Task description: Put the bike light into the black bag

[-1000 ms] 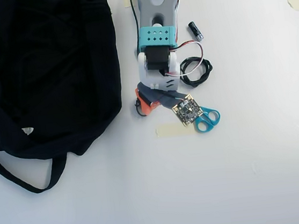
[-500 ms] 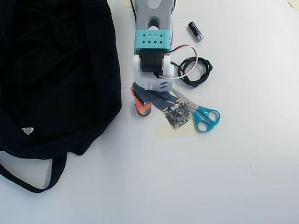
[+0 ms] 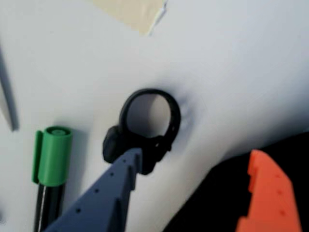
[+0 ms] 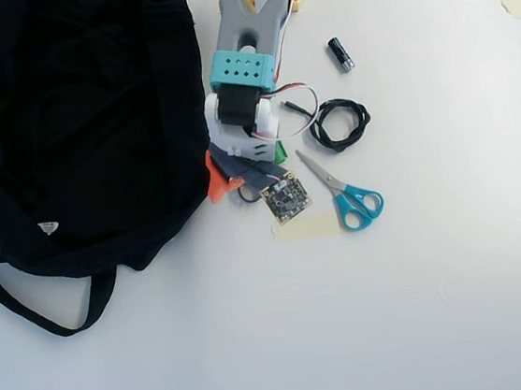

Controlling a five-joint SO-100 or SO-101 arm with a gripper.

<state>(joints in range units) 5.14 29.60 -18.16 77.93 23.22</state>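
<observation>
The bike light needs to go into the black bag (image 3: pixel 212 203), so I should grab the light by its black ring (image 3: pixel 176 116) next.
The bike light (image 3: pixel 150 126), a small black ring with a blocky head, lies on the white table; in the overhead view the bike light (image 4: pixel 249 194) only peeks out under the wrist. My gripper (image 3: pixel 195 157) is open. Its blue-grey finger (image 3: pixel 108 193) has its tip in front of the light's head, and whether it touches I cannot tell. The orange finger (image 3: pixel 268 193) stands well off to the right, over the edge of the black bag (image 3: pixel 212 203). Seen from overhead, the gripper (image 4: pixel 232 192) sits just right of the big floppy black bag (image 4: pixel 74 131).
A green marker (image 3: pixel 50 159) lies left of the light. In the overhead view, blue-handled scissors (image 4: pixel 350 199), a coiled black cable (image 4: pixel 339 122) and a small black cylinder (image 4: pixel 340 54) lie to the right. Tape (image 4: pixel 306 225) is stuck below the gripper. The bag's strap (image 4: pixel 39 319) trails toward the front left.
The arm has swung left toward the bag, uncovering the scissors. The orange finger now reaches the bag's edge and the jaws look wider apart. The bike light has stayed in place.
</observation>
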